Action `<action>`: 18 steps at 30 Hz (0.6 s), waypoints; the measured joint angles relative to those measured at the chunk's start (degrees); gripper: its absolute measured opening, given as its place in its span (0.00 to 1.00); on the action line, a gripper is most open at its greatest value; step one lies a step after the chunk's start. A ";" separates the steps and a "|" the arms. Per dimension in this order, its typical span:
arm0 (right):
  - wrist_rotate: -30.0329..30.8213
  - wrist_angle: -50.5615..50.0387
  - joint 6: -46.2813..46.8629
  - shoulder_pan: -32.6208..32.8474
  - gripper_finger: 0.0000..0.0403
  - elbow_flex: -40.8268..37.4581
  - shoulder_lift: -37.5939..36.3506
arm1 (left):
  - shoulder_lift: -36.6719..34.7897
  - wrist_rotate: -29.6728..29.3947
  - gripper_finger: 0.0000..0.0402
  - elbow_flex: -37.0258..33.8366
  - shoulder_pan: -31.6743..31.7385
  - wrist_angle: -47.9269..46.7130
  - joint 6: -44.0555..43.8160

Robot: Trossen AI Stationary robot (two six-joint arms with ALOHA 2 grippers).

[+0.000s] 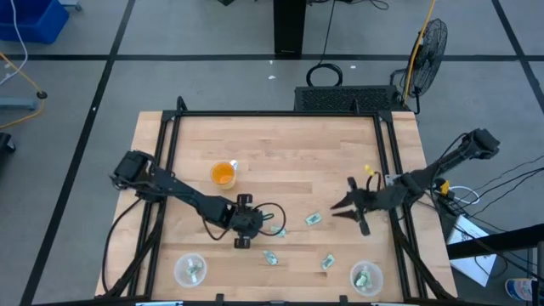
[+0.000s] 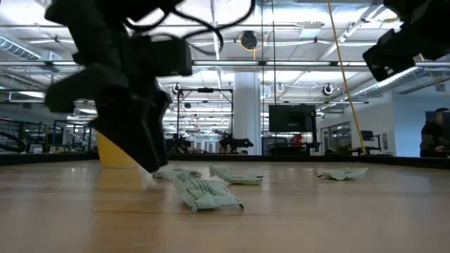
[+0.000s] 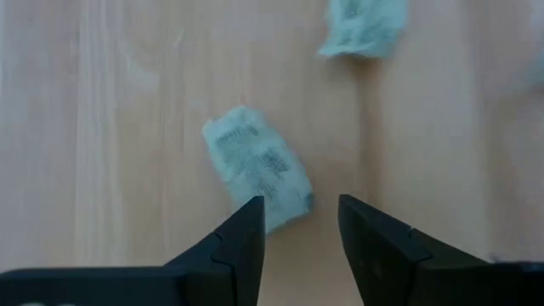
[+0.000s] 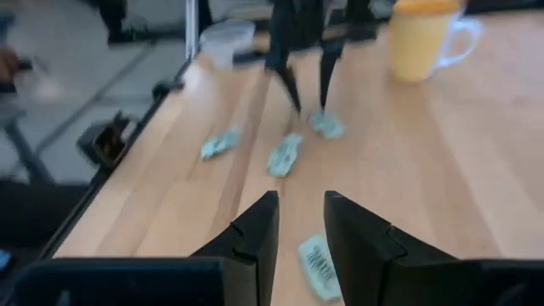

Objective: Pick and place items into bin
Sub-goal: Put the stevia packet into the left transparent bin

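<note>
The left gripper reaches the pale green packet next and grabs it by its crimped end (image 3: 287,206), to put it into a clear bin.
Several pale green-and-white packets lie flat on the wooden table. My left gripper (image 1: 268,226) is open and low over the table's middle. Its fingers stand astride the near corner of one packet (image 3: 255,166), seen too in the high view (image 1: 279,230). In the low view the left gripper (image 2: 156,165) reaches down to the board beside that packet (image 2: 169,173). My right gripper (image 1: 344,206) is open and hovers right of centre, pointing at another packet (image 1: 313,219), which shows below its fingers (image 4: 319,268). Two more packets (image 1: 272,257) (image 1: 327,262) lie nearer the front edge. My left gripper comes slanting down from the table's left, with one finger (image 3: 246,234) right beside the packet's corner (image 3: 285,212). I cannot tell whether it touches the packet. The packet lies flat on the table.
Two clear round bins stand at the near edge, the left bin (image 1: 190,270) and the right bin (image 1: 366,278), each with packets inside. An orange cup (image 1: 223,174) stands behind the left arm. Black frame rails (image 1: 170,170) run along the table's sides.
</note>
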 joint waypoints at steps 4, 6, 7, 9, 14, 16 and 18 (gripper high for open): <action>-4.65 11.29 -0.46 -3.27 0.22 -8.34 -4.82 | 1.92 0.59 0.40 0.11 1.01 0.97 -0.14; -7.30 17.21 0.51 -4.30 0.22 -12.45 -5.61 | 2.28 -0.18 0.40 0.20 1.15 1.14 -0.12; -7.92 20.34 0.80 -4.68 0.22 -14.19 -5.60 | 2.28 -0.19 0.40 0.20 1.23 1.10 -0.02; -8.96 25.05 0.79 -5.36 0.22 -16.81 -5.57 | 2.29 -0.06 0.39 0.20 1.40 1.07 0.61; -9.82 27.23 1.46 -7.20 0.22 -17.97 -5.44 | 2.36 1.22 0.27 0.20 1.44 0.88 0.13; -10.62 26.85 1.06 -7.71 0.22 -17.24 -5.41 | 2.39 1.36 0.20 0.17 1.41 0.85 -0.88; -10.58 27.43 0.61 -7.75 0.22 -16.73 -5.48 | 2.12 1.49 0.13 0.14 1.41 0.72 -1.38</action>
